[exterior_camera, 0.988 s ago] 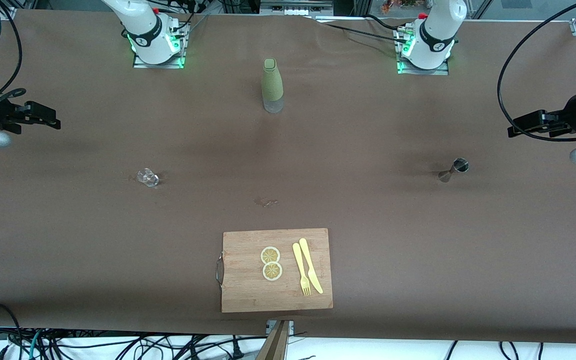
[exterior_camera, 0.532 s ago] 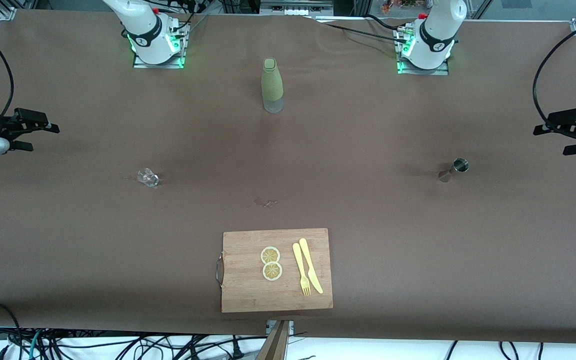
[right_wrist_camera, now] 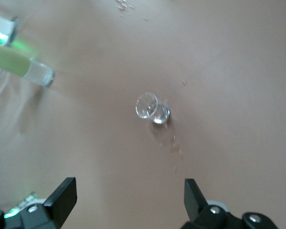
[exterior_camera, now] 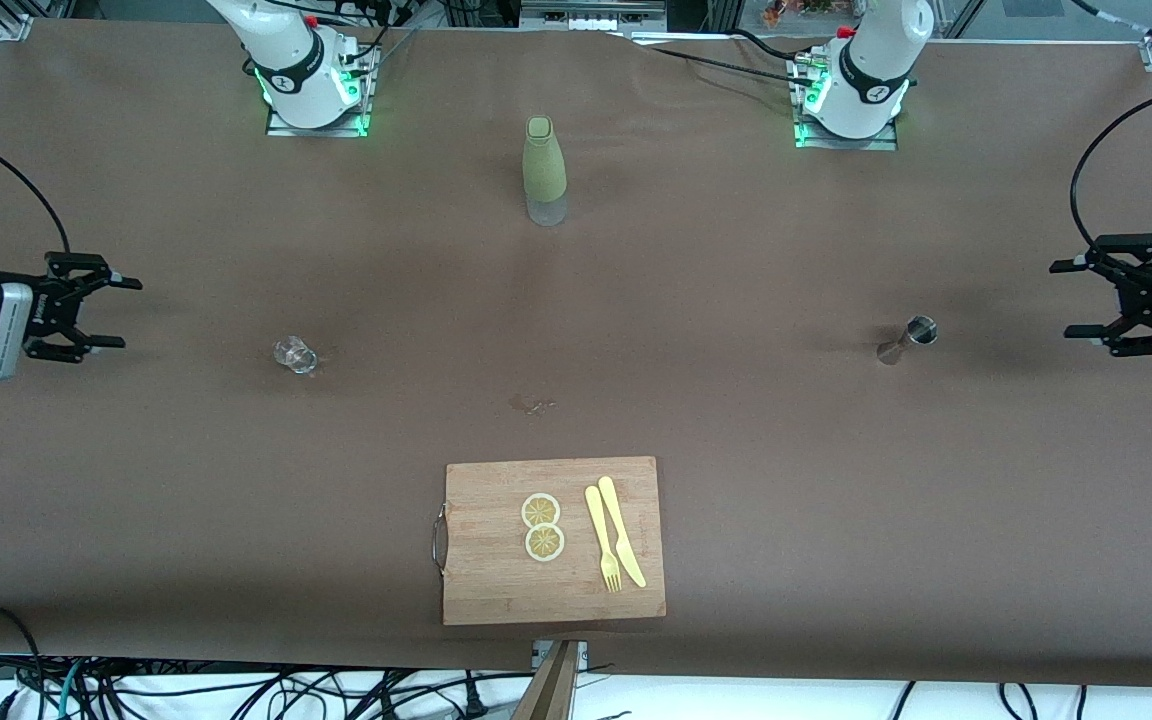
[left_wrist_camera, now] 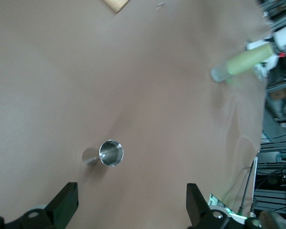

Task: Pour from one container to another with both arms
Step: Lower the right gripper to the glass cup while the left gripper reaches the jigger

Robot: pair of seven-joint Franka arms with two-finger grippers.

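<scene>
I should next grab the clear glass by its body with my right gripper to pour between the two containers. Its rim then stays free.
A small clear glass stands upright on the brown table toward the right arm's end; it also shows in the right wrist view as the glass. A steel jigger stands toward the left arm's end, its open cup facing up. A green bottle stands upright between the two bases. My right gripper hovers open over the table edge beside the glass, holding nothing. My left gripper hovers open over the table beside the jigger, also holding nothing.
A wooden cutting board lies near the front camera with two lemon slices, a yellow fork and a knife. A small wet spot marks the table's middle. Cables hang at both ends.
Both grippers have swung round and dropped, though still well above the glass and the jigger, fingers now pointing inward at them. Nothing on the table has moved.
</scene>
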